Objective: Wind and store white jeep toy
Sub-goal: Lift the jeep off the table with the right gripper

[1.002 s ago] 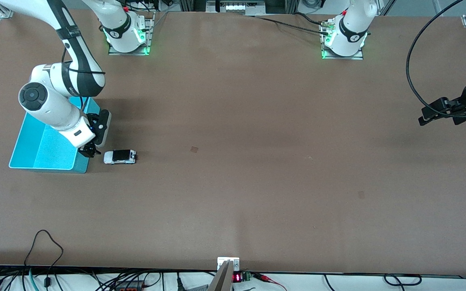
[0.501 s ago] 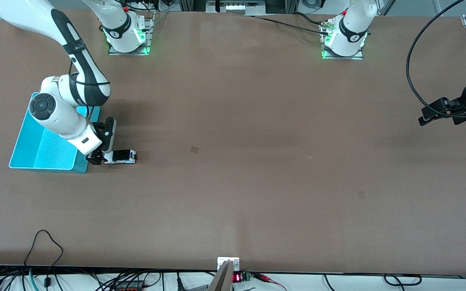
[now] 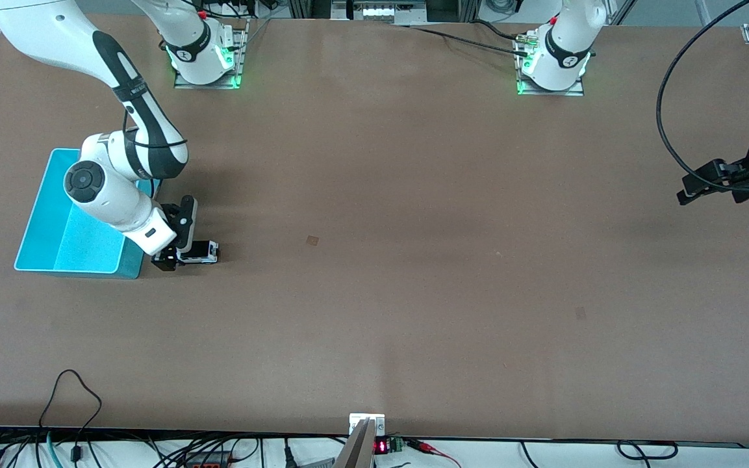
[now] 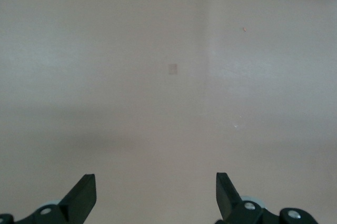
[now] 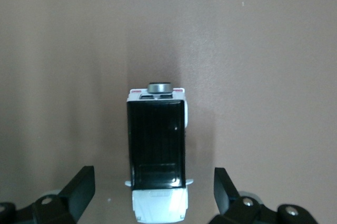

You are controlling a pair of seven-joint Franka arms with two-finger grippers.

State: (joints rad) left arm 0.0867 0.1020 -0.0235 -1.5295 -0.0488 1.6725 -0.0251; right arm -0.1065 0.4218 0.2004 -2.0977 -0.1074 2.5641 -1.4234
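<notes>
The jeep should go in the turquoise bin, so my right gripper needs to grip it by its black-roofed body [image 3: 199, 251] [image 5: 156, 145] next.
The white jeep toy [image 3: 201, 251], with a black roof and a spare wheel at its rear, stands on the brown table beside the turquoise bin [image 3: 88, 271]. My right gripper [image 3: 167, 259] is low at the jeep's bin-side end, open. In the right wrist view the jeep [image 5: 158, 150] lies lengthwise between the two black fingertips [image 5: 80, 187], its white hood between them and touching neither; the right gripper [image 5: 152, 182] holds nothing. My left gripper [image 3: 687, 193] waits over the left arm's end of the table, open [image 4: 154, 184] above bare tabletop.
The bin looks empty; the right arm's elbow hangs over it. Cables [image 3: 75, 390] lie along the table edge nearest the front camera. A small dark patch [image 3: 312, 240] marks the table's middle. The arm bases [image 3: 205, 58] stand along the table edge farthest from that camera.
The right arm has swung from over the bin's edge toward the jeep and lowered; its open fingers now straddle the jeep's hood end. The jeep has not moved. The left arm barely shifted.
</notes>
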